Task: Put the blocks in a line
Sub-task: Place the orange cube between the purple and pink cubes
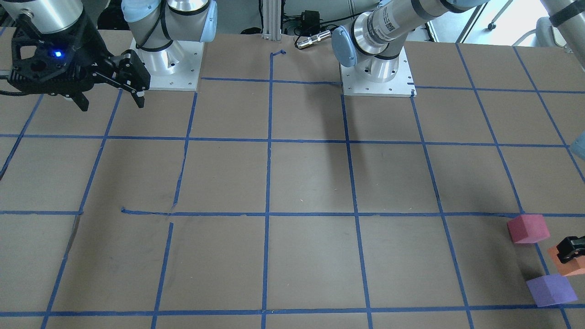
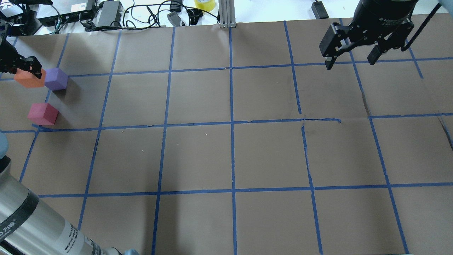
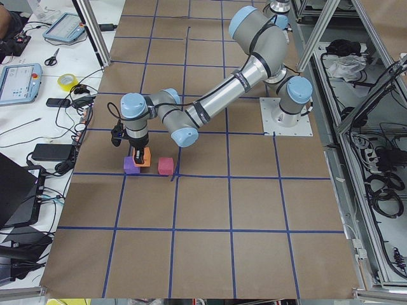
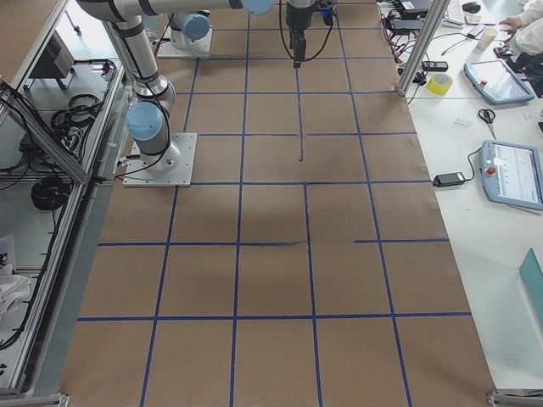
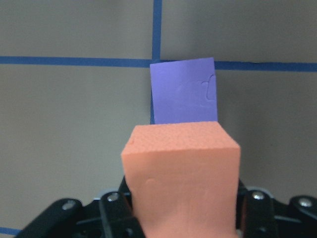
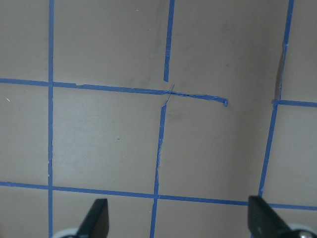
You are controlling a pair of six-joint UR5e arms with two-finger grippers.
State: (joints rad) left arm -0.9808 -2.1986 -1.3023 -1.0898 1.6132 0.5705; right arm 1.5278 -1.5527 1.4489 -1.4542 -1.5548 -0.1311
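Observation:
The orange block [image 5: 181, 183] is still above the gap beside the purple block [image 5: 184, 91], so my left gripper needs to keep holding it until it comes down there.
My left gripper [image 2: 25, 68] is shut on the orange block [image 2: 29, 80] at the table's far left, low over the paper. In the left wrist view the orange block [image 5: 181, 173] fills the space between the fingers [image 5: 115, 213]. The purple block [image 5: 184, 91] sits just beyond it. The purple block [image 2: 56, 78] is right beside the orange one. The pinkish red block [image 2: 43, 113] lies apart, nearer the robot. My right gripper [image 2: 349, 62] is open and empty, high over the far right; its wrist view [image 6: 181, 213] shows only bare paper.
The table is brown paper with a blue tape grid [image 2: 231, 122]. Cables, power bricks and a yellow tape roll [image 2: 204, 4] lie beyond the far edge, by an aluminium post [image 2: 226, 14]. The arm bases [image 1: 377, 73] stand on the robot's side.

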